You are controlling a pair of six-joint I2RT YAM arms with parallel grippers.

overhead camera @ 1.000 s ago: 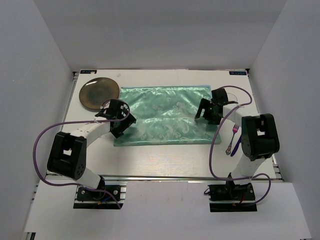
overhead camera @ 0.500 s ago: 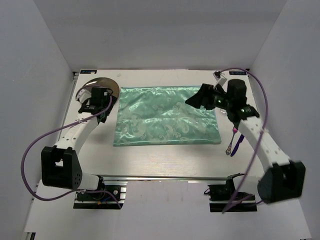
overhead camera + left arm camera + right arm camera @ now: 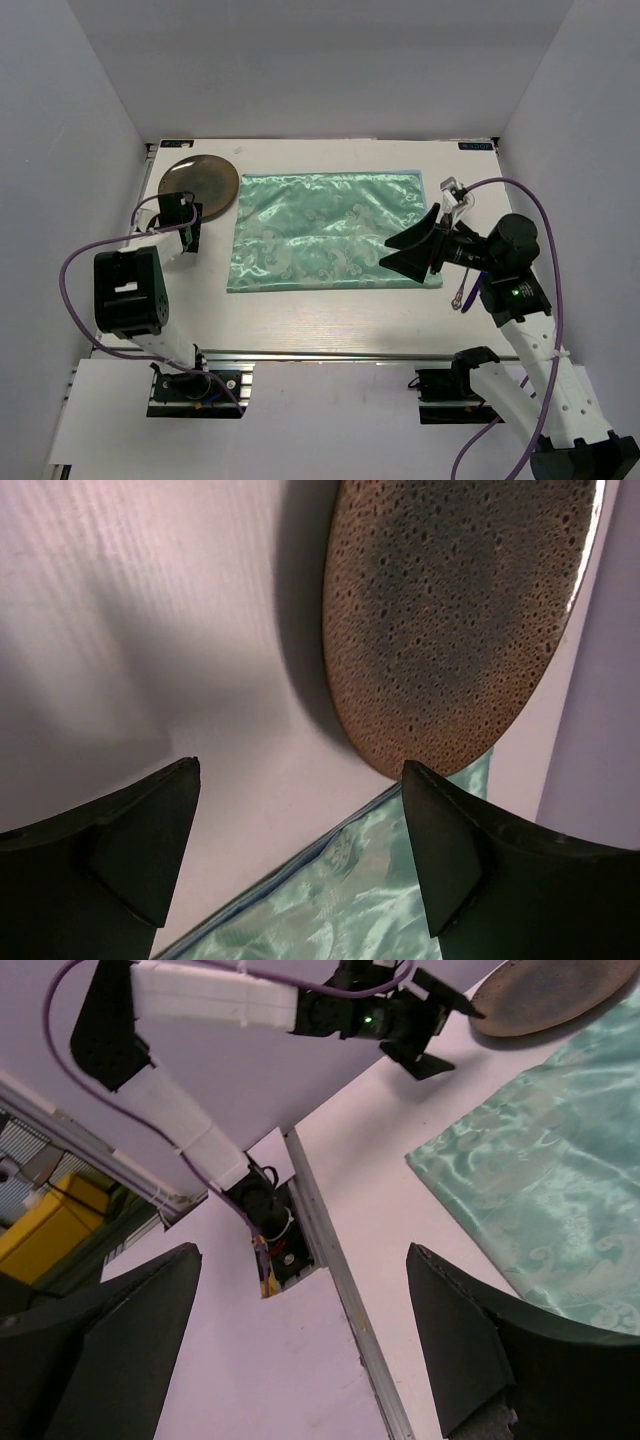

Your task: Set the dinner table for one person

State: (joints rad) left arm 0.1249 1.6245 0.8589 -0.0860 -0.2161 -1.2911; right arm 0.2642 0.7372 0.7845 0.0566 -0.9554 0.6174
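Note:
I should next take the brown speckled plate by its near rim (image 3: 212, 215) with my left gripper, so the plate's bottom stays free to rest on the mat (image 3: 330, 230).
The dinner table (image 3: 330, 320) is a white top with a mint-green patterned mat (image 3: 330, 230) in its middle. A brown speckled plate (image 3: 198, 186) lies at the far left, off the mat. My left gripper (image 3: 189, 226) hangs open just near of the plate, beside the mat's left edge. In the left wrist view the left gripper (image 3: 300, 768) is empty, with the plate (image 3: 455, 610) ahead and the mat's corner (image 3: 400, 900) below. My right gripper (image 3: 408, 250) is raised over the mat's near right corner, pointing left, open and empty (image 3: 305, 1250).
Purple-handled cutlery (image 3: 458, 295) lies right of the mat, partly hidden behind the right arm. A metal rail (image 3: 340, 1290) runs along the table's near edge, by the left arm's base (image 3: 265, 1240). Grey walls close in three sides.
The left gripper has pulled back from over the mat's left edge to just near of the plate. The right arm has raised its gripper above the mat's right edge and turned it to point left.

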